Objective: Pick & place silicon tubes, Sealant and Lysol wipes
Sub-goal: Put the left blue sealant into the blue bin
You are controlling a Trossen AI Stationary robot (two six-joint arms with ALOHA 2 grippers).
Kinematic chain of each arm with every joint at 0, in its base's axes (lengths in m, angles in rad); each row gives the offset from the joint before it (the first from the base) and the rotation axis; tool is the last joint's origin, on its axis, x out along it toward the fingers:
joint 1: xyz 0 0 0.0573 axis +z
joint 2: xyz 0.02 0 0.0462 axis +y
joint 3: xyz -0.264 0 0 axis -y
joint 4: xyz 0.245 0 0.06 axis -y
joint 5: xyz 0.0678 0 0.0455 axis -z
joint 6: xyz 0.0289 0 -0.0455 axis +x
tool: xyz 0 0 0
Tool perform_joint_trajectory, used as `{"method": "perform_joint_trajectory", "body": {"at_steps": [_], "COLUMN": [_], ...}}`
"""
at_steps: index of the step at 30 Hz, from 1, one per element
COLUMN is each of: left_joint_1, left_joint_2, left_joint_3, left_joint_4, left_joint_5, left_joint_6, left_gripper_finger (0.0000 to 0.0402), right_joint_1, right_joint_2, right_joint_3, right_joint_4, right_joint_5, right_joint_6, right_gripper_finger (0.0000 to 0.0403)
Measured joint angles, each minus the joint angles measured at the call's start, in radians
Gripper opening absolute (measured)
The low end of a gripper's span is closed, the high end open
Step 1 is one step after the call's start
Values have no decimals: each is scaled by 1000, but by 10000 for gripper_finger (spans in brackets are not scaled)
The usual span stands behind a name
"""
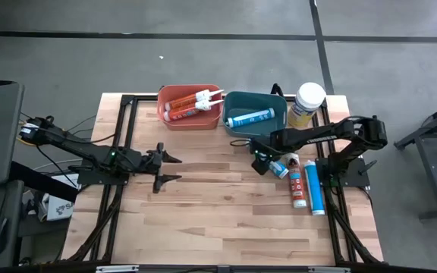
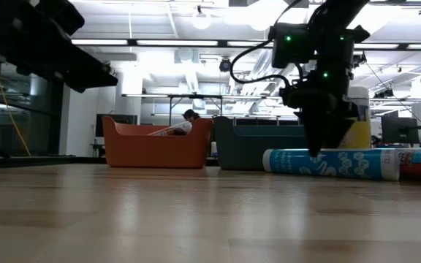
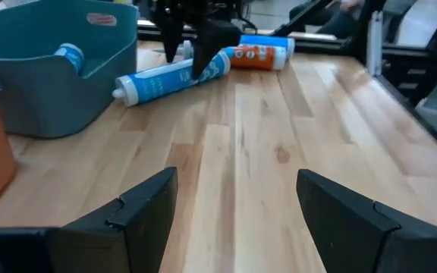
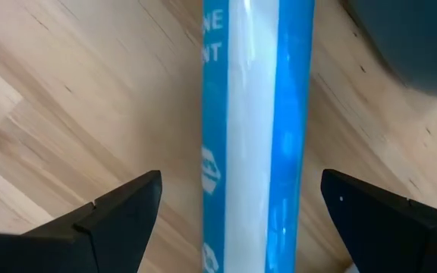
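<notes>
My right gripper grabs the silicone tube by its printed body (image 4: 255,167) next, to place it in the teal bin.
A blue-and-white silicone tube (image 4: 256,114) lies on its side on the wooden table, just in front of the teal bin (image 1: 255,102). My right gripper (image 1: 268,162) hangs over the tube (image 2: 335,164), pointing down. It is open, with one finger on each side of the tube and apart from it. My left gripper (image 1: 174,168) stands open and empty over the table's left middle, pointing level toward the right. The Lysol wipes canister (image 1: 307,104), with white lid and yellow label, stands upright at the far right, beside the teal bin.
An orange-red tube (image 1: 297,186) and another blue tube (image 1: 315,189) lie side by side near the right edge. The red bin (image 1: 190,114) at the back holds tubes. The teal bin holds one blue tube (image 1: 249,118). Bare wood spreads across the table's middle and near side.
</notes>
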Motion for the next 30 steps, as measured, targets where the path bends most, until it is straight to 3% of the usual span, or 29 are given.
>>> {"method": "perform_joint_trajectory", "body": {"at_steps": [4, 14, 30], "left_joint_1": [0, 0, 0], "left_joint_2": [-4, -10, -10], "left_joint_3": [-23, -160, -166], "left_joint_4": [17, 285, 290], "left_joint_5": [17, 30, 29], "left_joint_6": [-9, -9, -14], "left_gripper_finger": [264, 264, 264], "right_joint_1": [-10, -29, -25], "right_joint_2": [1, 72, 170], "right_joint_3": [0, 0, 5], "right_joint_4": [20, 95, 147], "right_joint_5": [-1, -4, -45], "right_joint_6": [-17, -57, -21], "right_gripper_finger": [358, 358, 358]}}
